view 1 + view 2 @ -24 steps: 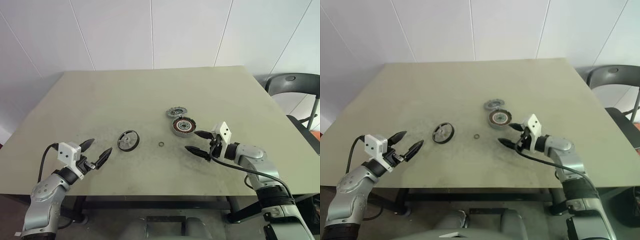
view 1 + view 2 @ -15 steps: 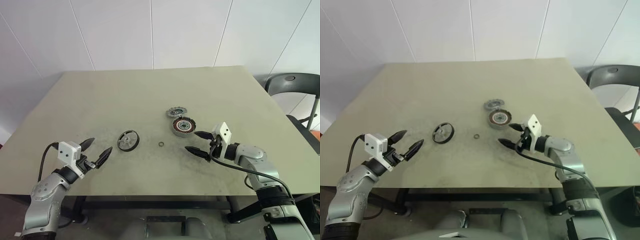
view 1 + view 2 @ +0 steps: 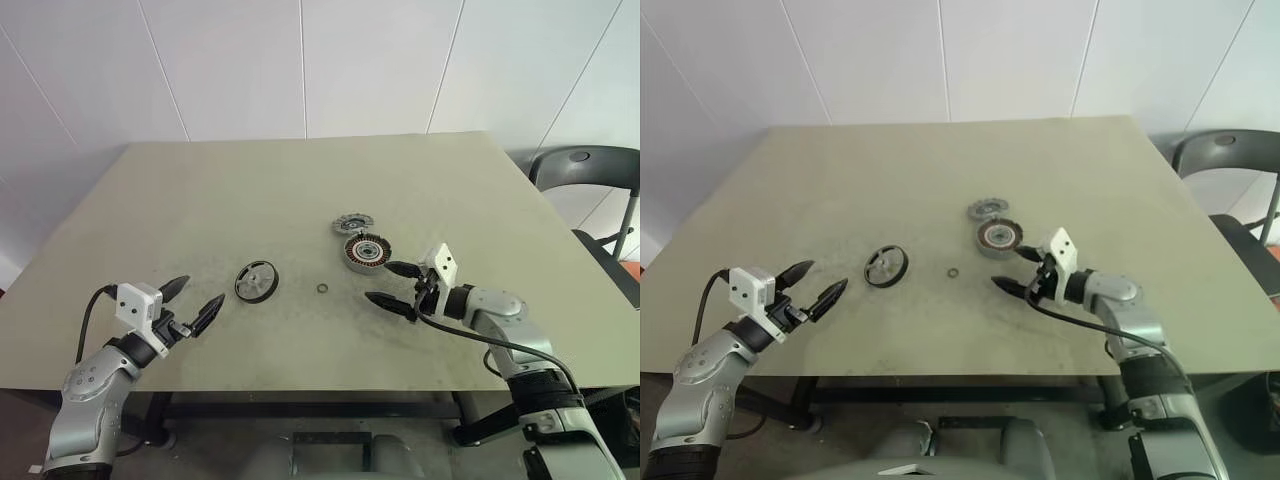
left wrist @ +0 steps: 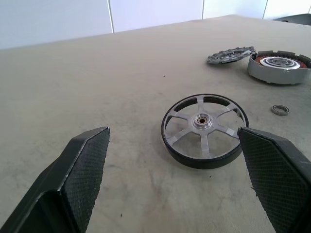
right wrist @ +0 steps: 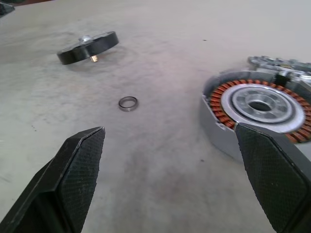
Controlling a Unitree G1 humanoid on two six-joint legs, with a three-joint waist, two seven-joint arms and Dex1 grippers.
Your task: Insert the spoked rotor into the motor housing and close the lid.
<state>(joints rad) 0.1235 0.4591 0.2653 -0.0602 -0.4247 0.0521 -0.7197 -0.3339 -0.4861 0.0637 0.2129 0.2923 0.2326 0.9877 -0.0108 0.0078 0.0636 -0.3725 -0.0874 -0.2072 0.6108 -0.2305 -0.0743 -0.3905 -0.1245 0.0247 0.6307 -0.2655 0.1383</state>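
My right gripper should grab the small metal ring next, since it lies loose on the table between the spoked rotor and the motor housing [image 3: 347, 258] [image 5: 208, 104].
The spoked rotor [image 3: 256, 281] rests tilted on the table, left of centre, with its dark rim and silvery spokes plain in the left wrist view [image 4: 204, 124]. My left gripper [image 3: 204, 290] hovers open a short way to its left, holding nothing. The motor housing [image 3: 367, 253] with its copper windings [image 5: 257, 111] sits right of centre. The grey ribbed lid [image 3: 352, 224] lies just behind it and touches it. My right gripper [image 3: 378, 282] stands open and empty just in front of the housing, pointing left.
A small loose metal ring [image 3: 322, 289] lies between the rotor and the housing, close to the right gripper's fingertips. A dark chair [image 3: 590, 175] stands beyond the table's right edge. The tan table [image 3: 300, 180] is bare toward the back and left.
My right gripper has crept a little to the left, toward the small ring. The left gripper and the parts have kept still.
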